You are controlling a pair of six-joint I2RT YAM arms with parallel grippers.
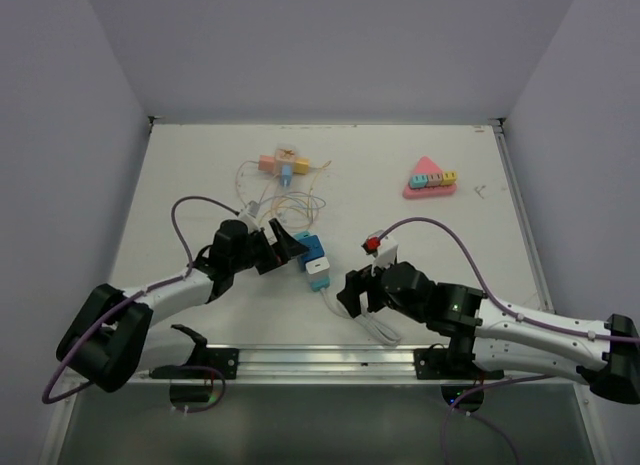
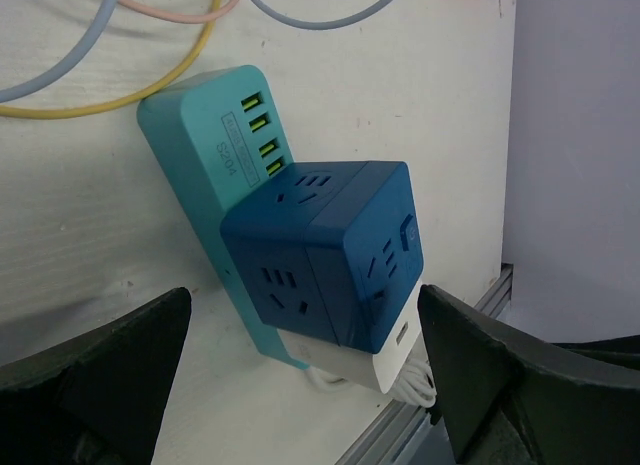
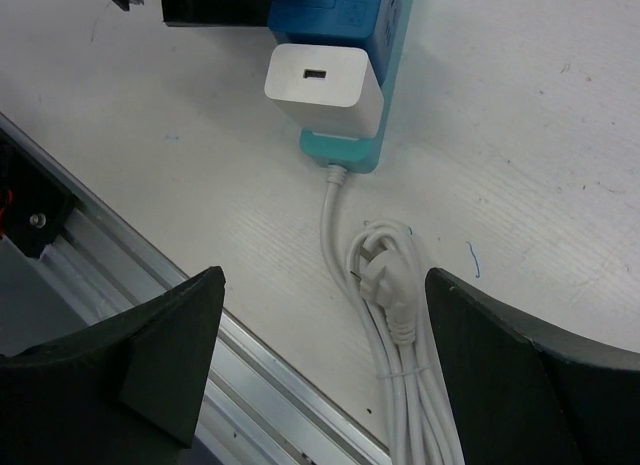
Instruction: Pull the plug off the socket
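My right gripper grabs the white charger plug (image 1: 318, 268) (image 3: 322, 85) on either side of its slotted side next, to pull the plug off the socket.
A teal power strip (image 1: 319, 281) lies at mid-table. A dark blue cube adapter (image 1: 311, 248) and a white charger plug (image 1: 318, 268) sit plugged into its top. In the left wrist view the blue cube (image 2: 330, 250) stands on the teal strip (image 2: 190, 135), with the white plug (image 2: 390, 360) just below it. My left gripper (image 1: 293, 247) is open, with its fingers (image 2: 95, 380) on either side of the cube and not touching it. My right gripper (image 1: 352, 293) is open over the strip's coiled white cord (image 3: 385, 315), short of the white plug (image 3: 322, 85).
Thin coloured cables and small pastel blocks (image 1: 283, 166) lie at the back. A pink triangular toy (image 1: 430, 181) is at the back right. An aluminium rail (image 1: 300, 360) runs along the near edge.
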